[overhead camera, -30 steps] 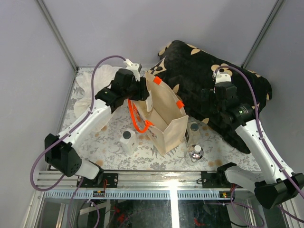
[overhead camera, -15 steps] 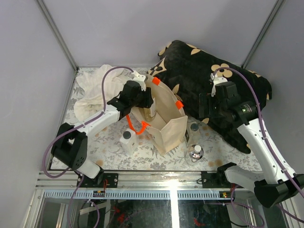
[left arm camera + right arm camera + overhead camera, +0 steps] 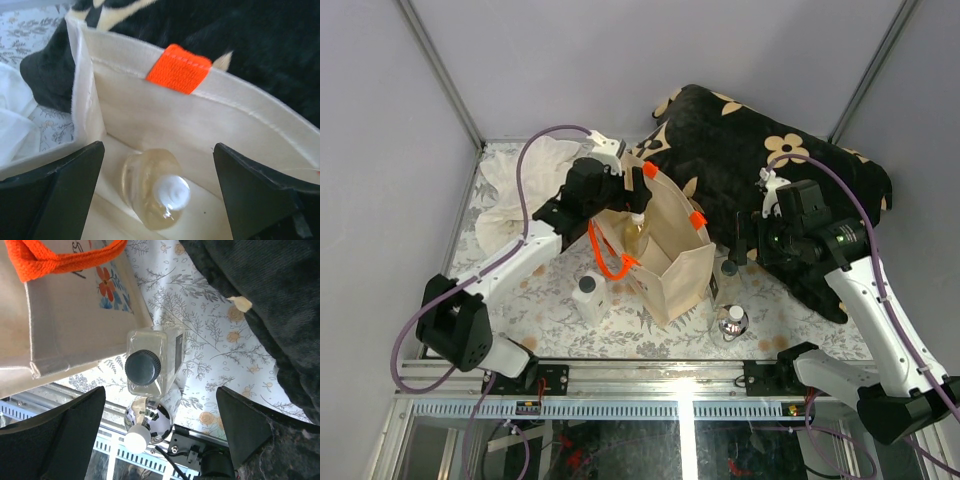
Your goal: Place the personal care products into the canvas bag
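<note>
I need to grab the clear tall bottle by its flat-sided body (image 3: 727,287) with my right gripper next, so the bottle's bottom stays free to rest inside the bag (image 3: 672,272).
My left gripper (image 3: 625,200) hangs open over the mouth of the beige canvas bag (image 3: 672,272) with orange handles. An amber bottle with a white cap (image 3: 155,192) lies loose on the bag's floor between the spread black fingers (image 3: 60,190), touching neither. My right gripper (image 3: 740,250) is open above a clear tall bottle with a dark cap (image 3: 150,365), which stands just right of the bag. A round, shiny silver bottle (image 3: 147,422) with a white cap stands nearer the front edge. A whitish bottle with a dark cap (image 3: 588,295) stands left of the bag.
A black cushion with cream flowers (image 3: 770,170) lies behind and to the right of the bag, close to my right arm. A white cloth (image 3: 520,185) is bunched at the back left. The metal rail (image 3: 670,375) runs along the table's front edge.
My left gripper has opened, and the amber bottle now lies free inside the bag. My right gripper has moved down and left toward the clear tall bottle.
</note>
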`<state>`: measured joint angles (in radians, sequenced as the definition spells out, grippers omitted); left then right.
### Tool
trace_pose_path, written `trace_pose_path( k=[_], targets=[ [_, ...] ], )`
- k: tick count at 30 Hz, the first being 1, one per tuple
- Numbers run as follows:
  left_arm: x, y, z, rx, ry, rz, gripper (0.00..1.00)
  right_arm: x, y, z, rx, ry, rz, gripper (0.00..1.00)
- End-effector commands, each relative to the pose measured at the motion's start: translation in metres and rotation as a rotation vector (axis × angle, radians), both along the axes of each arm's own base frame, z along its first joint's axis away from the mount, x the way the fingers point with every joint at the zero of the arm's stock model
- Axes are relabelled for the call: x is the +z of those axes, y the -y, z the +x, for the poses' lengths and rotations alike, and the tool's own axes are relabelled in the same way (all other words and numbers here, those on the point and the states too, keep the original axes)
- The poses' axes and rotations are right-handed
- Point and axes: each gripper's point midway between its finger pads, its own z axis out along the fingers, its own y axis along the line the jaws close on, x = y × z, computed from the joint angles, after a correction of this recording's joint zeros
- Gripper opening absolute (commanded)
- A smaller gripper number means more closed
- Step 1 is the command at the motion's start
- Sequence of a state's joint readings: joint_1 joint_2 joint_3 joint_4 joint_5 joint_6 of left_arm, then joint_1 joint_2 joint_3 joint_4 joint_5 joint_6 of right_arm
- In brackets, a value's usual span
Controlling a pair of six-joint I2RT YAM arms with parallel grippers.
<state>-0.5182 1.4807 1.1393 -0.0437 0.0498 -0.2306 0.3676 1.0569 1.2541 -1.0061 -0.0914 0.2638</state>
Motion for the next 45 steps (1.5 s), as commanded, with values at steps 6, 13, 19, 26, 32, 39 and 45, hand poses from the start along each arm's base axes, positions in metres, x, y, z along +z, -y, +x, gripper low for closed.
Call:
trace_pose_path(
  k=[6, 13, 19, 26, 32, 39, 45],
  targets=[
    [0.087, 0.004, -0.019, -0.057, 0.165, -0.113, 0.97, 0.005, -0.02, -0.019, 0.053, -0.049, 0.117, 1.0],
    [0.151, -0.018, -0.038, -0.027, 0.261, -0.09, 1.0, -0.007, -0.034, -0.023, 0.099, -0.093, 0.072, 1.0],
    [0.171, -0.04, -0.047, 0.029, 0.289, -0.042, 1.0, -0.046, -0.034, -0.029, 0.089, -0.187, -0.103, 1.0],
    [0.169, -0.05, -0.058, 0.051, 0.291, -0.042, 1.0, -0.056, -0.011, -0.023, 0.015, -0.174, -0.224, 1.0],
    [0.165, -0.053, -0.062, 0.056, 0.287, -0.044, 1.0, -0.074, -0.016, -0.012, 0.02, -0.135, -0.211, 0.99],
    [0.166, -0.056, -0.066, 0.061, 0.29, -0.045, 1.0, -0.097, -0.02, -0.015, 0.026, -0.123, -0.169, 0.89],
    [0.163, -0.054, -0.064, 0.058, 0.28, -0.049, 1.0, -0.085, -0.026, -0.008, 0.031, -0.055, -0.123, 0.7]
  ],
)
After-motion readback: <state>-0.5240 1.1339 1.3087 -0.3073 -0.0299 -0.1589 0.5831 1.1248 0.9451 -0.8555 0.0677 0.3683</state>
